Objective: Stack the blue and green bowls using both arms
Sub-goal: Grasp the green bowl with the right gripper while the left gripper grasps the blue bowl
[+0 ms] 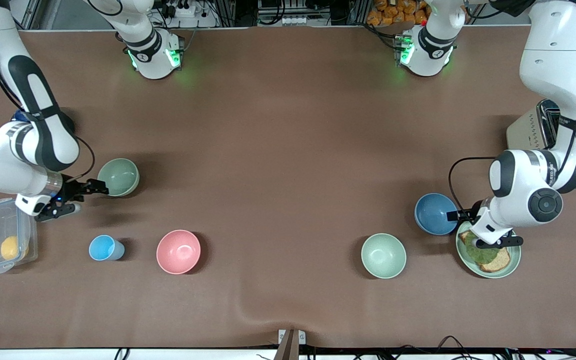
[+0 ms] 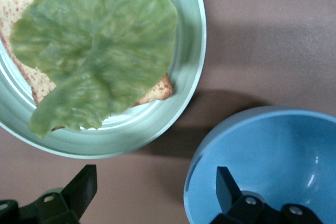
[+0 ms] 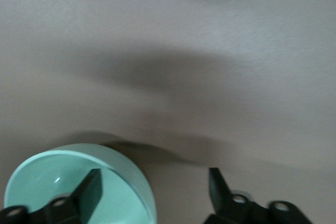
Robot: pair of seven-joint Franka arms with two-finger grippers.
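The blue bowl still has to be stacked with the green bowl [image 1: 118,177]. My left gripper needs to grab the blue bowl by its rim [image 1: 455,214] next for that.
The blue bowl [image 1: 435,214] stands upright toward the left arm's end of the table, beside the green plate. My left gripper [image 1: 468,229] is open and low at its rim. In the left wrist view one finger is inside the blue bowl [image 2: 273,161] and the other outside it, so the left gripper [image 2: 156,177] straddles the rim. The sage green bowl [image 1: 118,177] stands toward the right arm's end. My right gripper [image 1: 90,198] is open at its rim. In the right wrist view one finger is inside the green bowl [image 3: 68,182], and the right gripper [image 3: 155,176] straddles the wall.
A mintier green bowl [image 1: 383,255] and a green plate with toast and a leaf [image 1: 513,260] lie nearer the camera than the blue bowl. A pink bowl [image 1: 178,251], a light-blue cup [image 1: 105,248] and a clear container [image 1: 3,242] lie nearer than the green bowl. A toaster [image 1: 533,131] stands at the left arm's end.
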